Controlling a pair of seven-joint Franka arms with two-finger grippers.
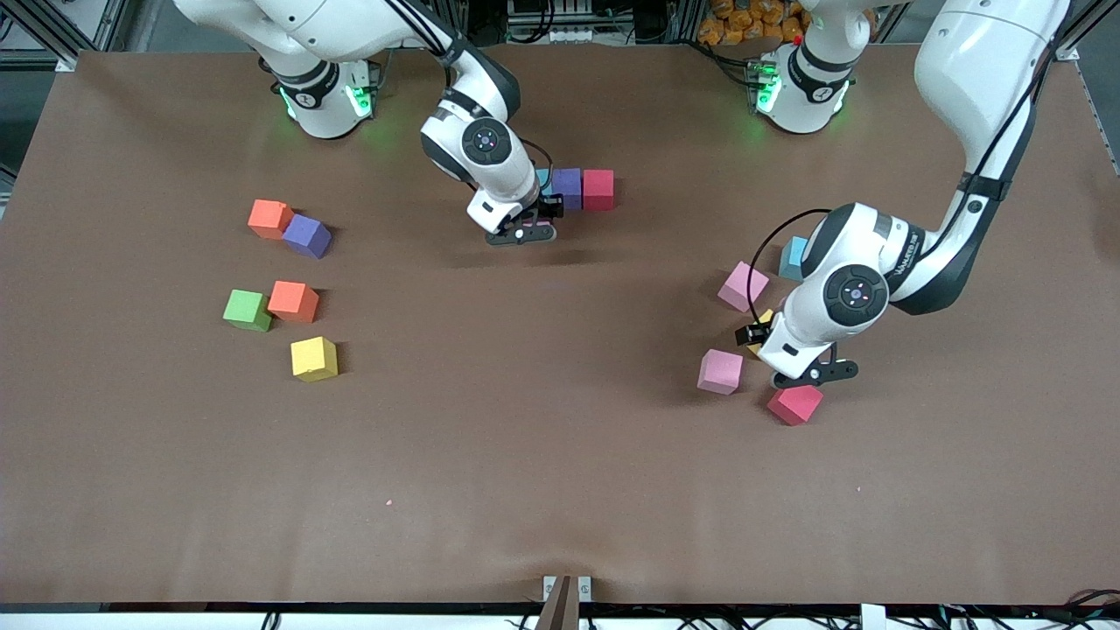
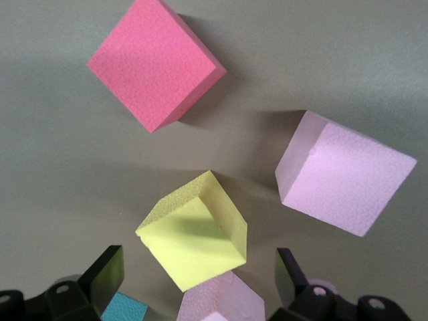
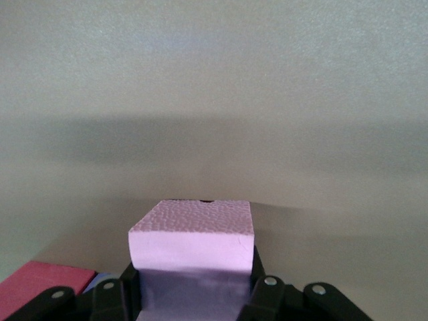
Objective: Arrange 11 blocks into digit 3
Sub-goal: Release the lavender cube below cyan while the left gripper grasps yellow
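The fingers of my left gripper are above the top of the yellow block and would miss it if they closed now, so they need to first go lower.
My right gripper (image 1: 523, 232) is shut on a pink block (image 3: 192, 241), low over the table beside a short row of touching blocks: a light blue sliver (image 1: 543, 180), purple (image 1: 567, 189) and red (image 1: 598, 189). My left gripper (image 1: 814, 374) hangs open over a loose cluster at the left arm's end. Its fingers (image 2: 107, 274) straddle a tilted yellow block (image 2: 194, 231) without touching it. Around it lie two pink blocks (image 1: 744, 286) (image 1: 720, 371), a red one (image 1: 794, 404) and a light blue one (image 1: 794, 256).
Toward the right arm's end lie an orange block (image 1: 269, 218) touching a purple one (image 1: 307, 235), a green cube (image 1: 248, 310) touching an orange-red block (image 1: 293, 301), and a yellow block (image 1: 314, 358). Brown table (image 1: 542, 455) stretches toward the front camera.
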